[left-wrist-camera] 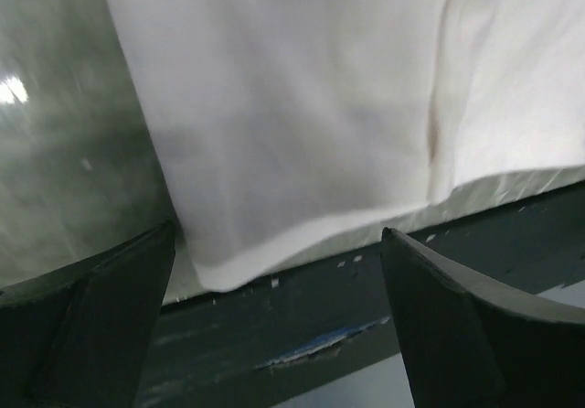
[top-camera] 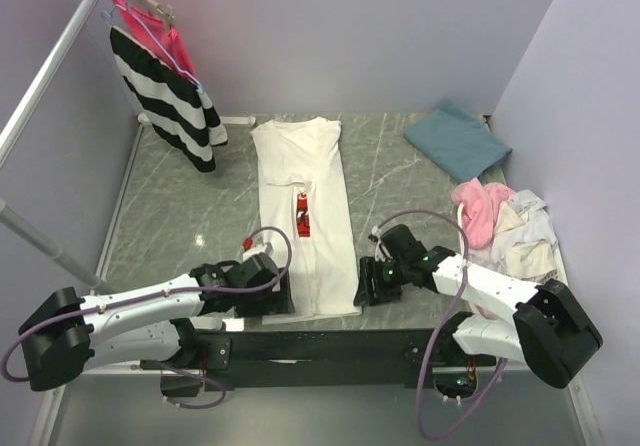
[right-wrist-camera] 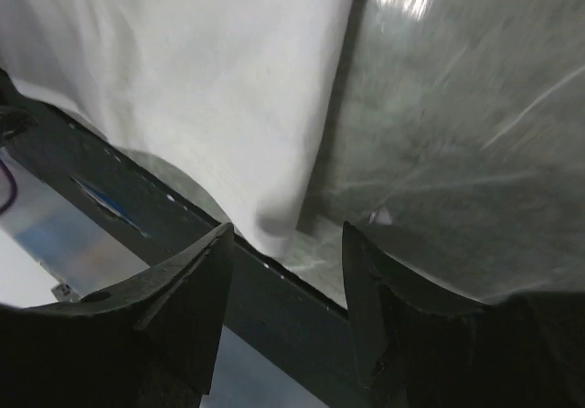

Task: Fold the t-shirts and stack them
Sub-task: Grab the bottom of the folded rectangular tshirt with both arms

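I should next pick up the white t-shirt by the corner of its hem, opposite my right gripper's corner, with my left gripper, to fold the hem over evenly.
A white t-shirt with a red logo print (top-camera: 303, 216) lies folded into a long narrow strip down the middle of the table, hem at the near edge. My left gripper (top-camera: 268, 296) is open at the hem's left corner, which shows between its fingers in the left wrist view (left-wrist-camera: 274, 152). My right gripper (top-camera: 368, 288) is open at the hem's right corner, seen in the right wrist view (right-wrist-camera: 228, 106). Neither holds cloth. A folded teal-blue t-shirt (top-camera: 458, 139) lies at the back right. A heap of pale white and pink t-shirts (top-camera: 505, 226) lies at the right.
A black-and-white striped garment (top-camera: 170, 96) and a red-pink garment (top-camera: 150, 26) hang from a rail at the back left. A dark rail (top-camera: 330, 336) runs along the table's near edge. The grey marble table (top-camera: 190, 206) has walls on three sides.
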`<state>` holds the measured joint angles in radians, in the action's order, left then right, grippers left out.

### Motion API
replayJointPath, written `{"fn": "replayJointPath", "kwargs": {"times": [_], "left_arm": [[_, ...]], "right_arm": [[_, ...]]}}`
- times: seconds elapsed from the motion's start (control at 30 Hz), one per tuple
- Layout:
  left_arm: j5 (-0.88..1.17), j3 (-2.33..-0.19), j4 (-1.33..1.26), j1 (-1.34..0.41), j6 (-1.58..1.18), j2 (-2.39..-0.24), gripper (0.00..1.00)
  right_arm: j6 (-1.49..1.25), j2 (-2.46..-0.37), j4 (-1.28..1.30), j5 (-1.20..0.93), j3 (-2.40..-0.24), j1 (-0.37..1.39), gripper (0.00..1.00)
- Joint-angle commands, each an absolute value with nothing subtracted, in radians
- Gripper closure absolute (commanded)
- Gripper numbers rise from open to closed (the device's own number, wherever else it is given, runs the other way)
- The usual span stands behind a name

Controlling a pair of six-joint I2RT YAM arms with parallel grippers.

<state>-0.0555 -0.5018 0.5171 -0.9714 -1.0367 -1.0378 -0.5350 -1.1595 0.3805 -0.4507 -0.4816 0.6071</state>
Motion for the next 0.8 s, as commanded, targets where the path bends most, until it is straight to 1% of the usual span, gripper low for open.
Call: {"fn": "replayJointPath", "kwargs": {"times": [0.0, 0.17, 0.27, 0.4, 0.5, 0.63, 0.67, 0.7, 0.77], "left_arm": [[-0.095, -0.437, 0.551, -1.099, -1.254, -1.017, 0.01], [-0.126, -0.419, 0.552, -1.149, -1.299, -1.048, 0.01], [-0.141, -0.41, 0.548, -1.15, -1.308, -1.063, 0.01], [-0.187, -0.399, 0.569, -1.152, -1.333, -1.065, 0.01], [-0.201, -0.393, 0.589, -1.152, -1.351, -1.054, 0.01], [-0.228, -0.397, 0.64, -1.152, -1.376, -1.023, 0.01], [-0.232, -0.4, 0.649, -1.152, -1.379, -1.013, 0.02], [-0.235, -0.402, 0.658, -1.152, -1.385, -1.008, 0.12], [-0.244, -0.403, 0.661, -1.152, -1.387, -1.0, 0.32]], "right_arm": [[-0.641, -1.114, 0.338, -0.416, -0.421, 0.682, 0.43], [-0.667, -1.115, 0.31, -0.403, -0.399, 0.69, 0.42], [-0.675, -1.141, 0.265, -0.402, -0.405, 0.692, 0.42], [-0.675, -1.227, 0.224, -0.388, -0.426, 0.69, 0.43], [-0.684, -1.261, 0.198, -0.387, -0.428, 0.69, 0.44], [-0.686, -1.256, 0.201, -0.37, -0.425, 0.692, 0.48], [-0.684, -1.252, 0.206, -0.367, -0.42, 0.69, 0.5], [-0.683, -1.244, 0.207, -0.367, -0.419, 0.69, 0.52], [-0.681, -1.239, 0.21, -0.367, -0.414, 0.69, 0.61]]}}
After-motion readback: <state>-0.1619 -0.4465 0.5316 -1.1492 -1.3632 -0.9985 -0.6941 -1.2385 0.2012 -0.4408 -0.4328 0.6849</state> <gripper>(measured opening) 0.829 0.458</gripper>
